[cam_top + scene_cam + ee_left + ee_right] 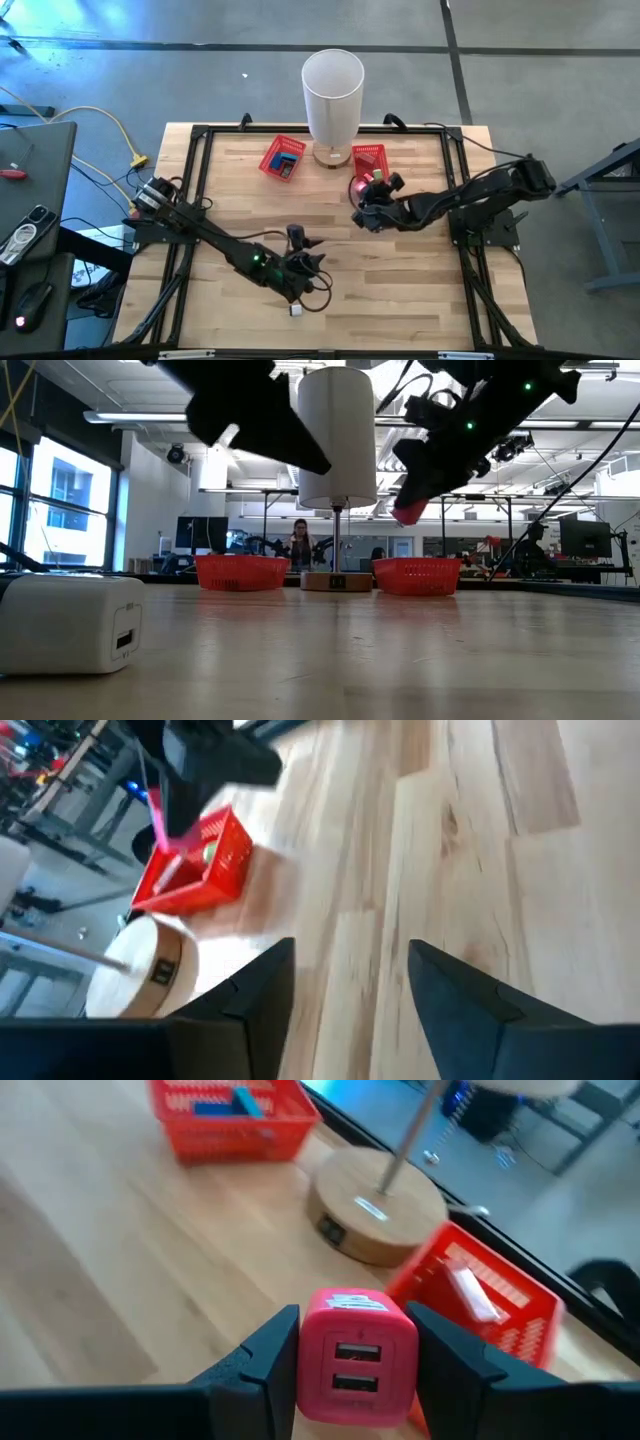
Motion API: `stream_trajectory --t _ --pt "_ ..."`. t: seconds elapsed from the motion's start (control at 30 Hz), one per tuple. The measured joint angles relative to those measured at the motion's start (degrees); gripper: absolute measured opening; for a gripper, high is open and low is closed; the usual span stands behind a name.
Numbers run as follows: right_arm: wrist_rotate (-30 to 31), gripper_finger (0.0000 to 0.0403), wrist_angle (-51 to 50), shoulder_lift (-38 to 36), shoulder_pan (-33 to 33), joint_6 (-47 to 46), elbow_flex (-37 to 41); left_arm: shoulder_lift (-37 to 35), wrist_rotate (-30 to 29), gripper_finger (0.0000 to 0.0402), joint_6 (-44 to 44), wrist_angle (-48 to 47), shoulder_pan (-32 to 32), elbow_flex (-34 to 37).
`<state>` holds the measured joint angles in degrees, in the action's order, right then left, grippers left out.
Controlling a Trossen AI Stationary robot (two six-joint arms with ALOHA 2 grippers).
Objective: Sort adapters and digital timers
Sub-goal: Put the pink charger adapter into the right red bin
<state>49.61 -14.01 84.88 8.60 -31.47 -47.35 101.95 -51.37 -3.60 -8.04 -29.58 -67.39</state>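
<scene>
My right gripper should keep holding the pink adapter [357,1358] for now and first move about 11 cm across, over the right red basket, and about 6 cm down, since the adapter hangs short of that basket's rim [425,1260]. If I opened now, the adapter would miss.
My right gripper [366,196] is shut on a pink adapter [356,1356] with two USB ports, above the table just in front of the right red basket [371,157]. That basket holds a white item [468,1293]. The left red basket [283,158] holds blue items [230,1104]. A white adapter [70,622] lies flat on the table near the front edge, also visible in the high view [296,310]. My left gripper [350,990] stands open above the table, a little beyond the white adapter, with nothing between its fingers. My right gripper pinches the pink adapter by two opposite sides [308,1362] between its two fingers. The face with the USB ports [354,1365] looks back at the wrist camera. The fingers come from the table's right side, slanting down. The adapter [408,510] hangs clear of the table.
A lamp with a white shade [333,85] and a round wooden base [375,1215] stands between the two baskets at the far edge. A black frame [200,135] runs around the tabletop. Bare wood lies between the arms and the near edge.
</scene>
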Motion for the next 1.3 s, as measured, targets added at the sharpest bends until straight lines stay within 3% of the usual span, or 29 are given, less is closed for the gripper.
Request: stream_trajectory --t 0.17,0.4,0.7,0.97,1.13,1.3 --pt "0.92 0.0145 -1.76 -3.32 -2.12 1.68 -0.05 0.00 4.36 0.0183 -1.01 -0.19 0.00 0.01" --pt "1.39 0.0145 -5.39 -8.12 -7.88 2.86 -0.07 0.00 5.09 0.0183 -0.95 -0.13 0.00 0.01" --pt "-4.40 0.0145 -7.25 -8.61 -17.11 2.95 0.17 0.00 6.69 0.0183 -1.74 -0.76 0.02 0.01" --pt "-5.42 0.0145 -2.39 -8.61 -20.39 2.65 4.35 0.00 8.21 0.0183 -2.06 -1.07 0.02 0.01" --pt "-10.39 0.0145 6.00 -8.59 -21.50 3.07 7.44 0.00 8.17 0.0183 -2.31 -1.07 0.04 0.01" --pt "-10.97 0.0145 9.56 -8.55 -22.20 3.57 8.98 0.00 8.17 0.0183 -2.45 -1.05 0.04 0.01"
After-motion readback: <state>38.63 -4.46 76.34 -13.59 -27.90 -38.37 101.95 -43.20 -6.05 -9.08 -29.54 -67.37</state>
